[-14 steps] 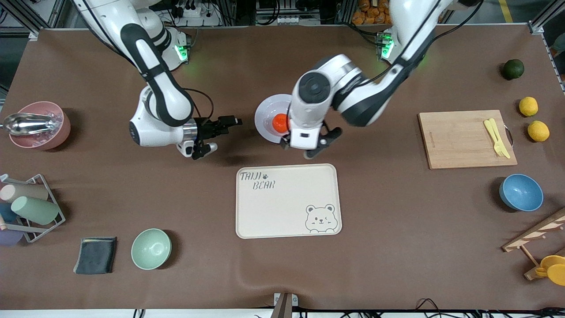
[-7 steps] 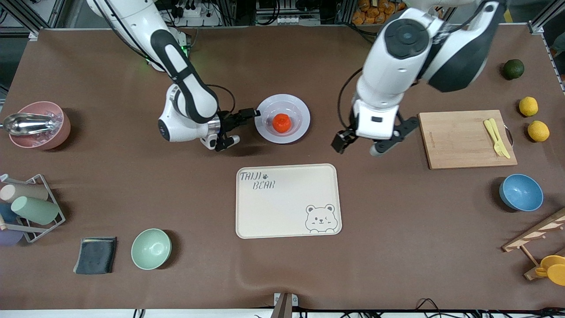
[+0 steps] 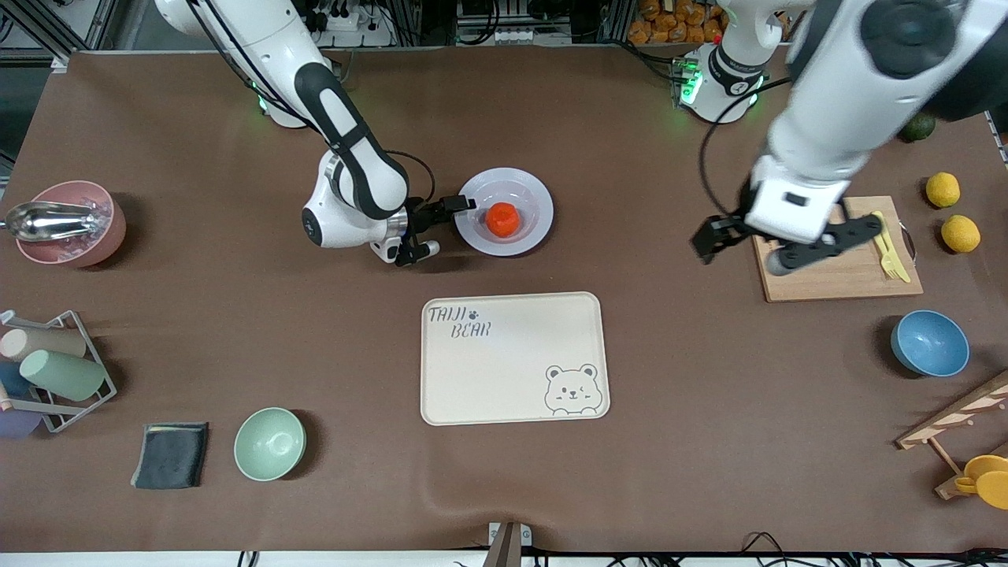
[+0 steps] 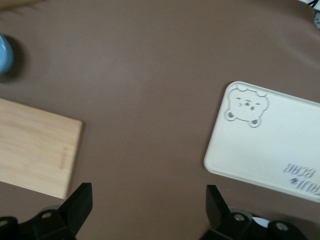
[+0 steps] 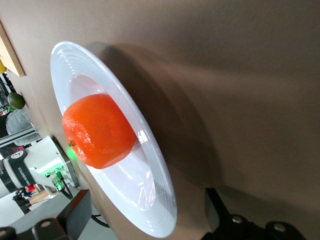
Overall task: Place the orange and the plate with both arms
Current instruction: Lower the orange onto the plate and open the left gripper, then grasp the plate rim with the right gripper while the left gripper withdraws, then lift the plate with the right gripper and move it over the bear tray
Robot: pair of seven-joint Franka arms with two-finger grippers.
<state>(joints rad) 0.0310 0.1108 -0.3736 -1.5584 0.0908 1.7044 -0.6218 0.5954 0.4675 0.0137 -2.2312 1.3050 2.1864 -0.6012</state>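
Observation:
I need to set the lavender-white plate on the cream bear tray point(image 3: 515, 358), so next I should grab the plate by its rim with my right gripper.
The orange point(image 3: 502, 219) lies in the middle of the lavender-white plate point(image 3: 535, 206), which rests on the brown table. My right gripper point(image 3: 439, 227) is open, low at the plate's rim on the right arm's end. In the right wrist view the plate's rim point(image 5: 150, 165) reaches in between the open fingers of the right gripper point(image 5: 146, 214), with the orange point(image 5: 97, 131) on it. My left gripper point(image 3: 744, 252) is open and empty, up over the table by the cutting board's edge. The left wrist view shows its open gripper point(image 4: 147, 210) over bare mat.
The cream bear tray point(image 3: 512, 358) lies nearer the camera than the plate. The cutting board point(image 3: 827, 248) with yellow cutlery point(image 3: 886, 244), a blue bowl point(image 3: 929, 342), lemons point(image 3: 943, 189) and a dark green fruit point(image 3: 917, 126) are at the left arm's end. A green bowl point(image 3: 269, 443) and pink bowl point(image 3: 71, 223) are at the right arm's end.
My left gripper has swung away from the plate toward the cutting board, open and empty. My right gripper has moved up to the plate's rim. The orange stays on the plate.

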